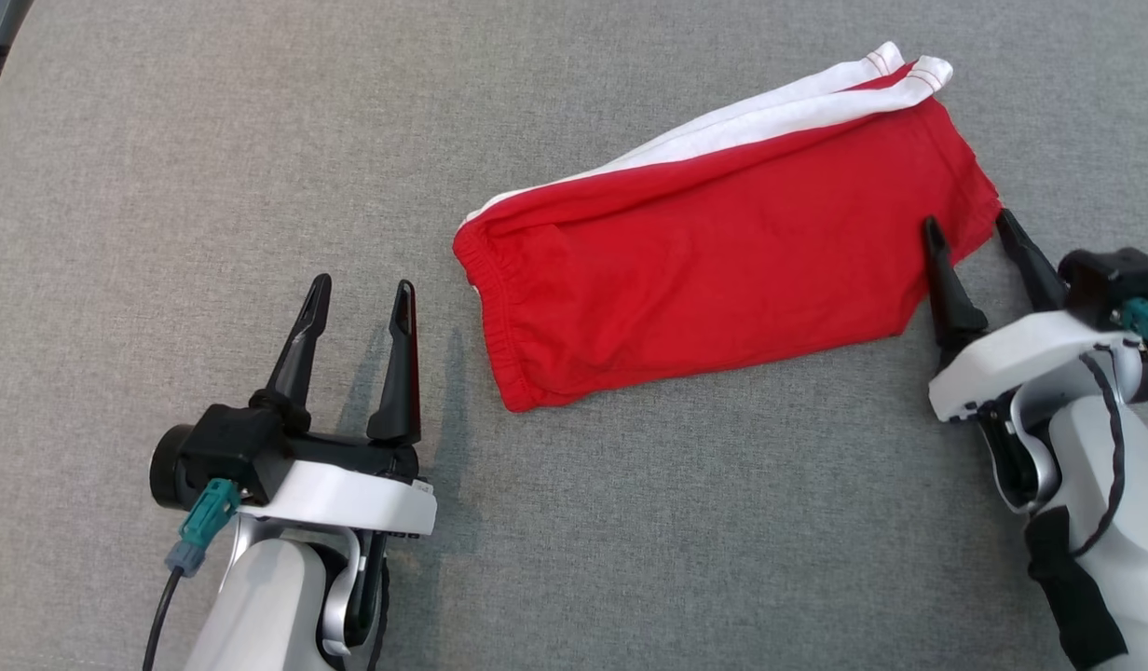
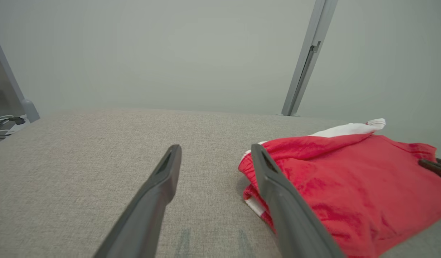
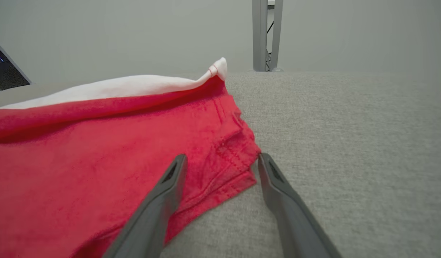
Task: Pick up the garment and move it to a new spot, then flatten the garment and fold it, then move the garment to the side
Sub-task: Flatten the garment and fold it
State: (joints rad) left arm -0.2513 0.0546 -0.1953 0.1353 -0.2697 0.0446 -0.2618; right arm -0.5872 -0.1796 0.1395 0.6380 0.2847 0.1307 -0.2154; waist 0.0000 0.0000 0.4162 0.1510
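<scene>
The red shorts need folding, so my right gripper will next pick them up by the leg hem's corner (image 1: 984, 207) opposite the white band (image 1: 794, 106).
The garment (image 1: 723, 252) is a pair of red shorts with a white side band, lying folded on the grey cloth surface (image 1: 164, 168), elastic waistband toward the left. My right gripper (image 1: 970, 224) stands open at the shorts' right hem corner, one finger over the red fabric and the other beside it. In the right wrist view the hem corner (image 3: 238, 161) lies between the two fingers of that gripper (image 3: 222, 159). My left gripper (image 1: 364, 291) is open and empty, left of the waistband. The left wrist view shows that gripper (image 2: 215, 150) just short of the garment (image 2: 349, 186).
Grey fabric covers the whole work surface. A metal post (image 2: 306, 61) stands beyond the far edge in the left wrist view, and the same post (image 3: 267, 36) shows in the right wrist view. Cables (image 2: 2, 122) lie off the far left edge.
</scene>
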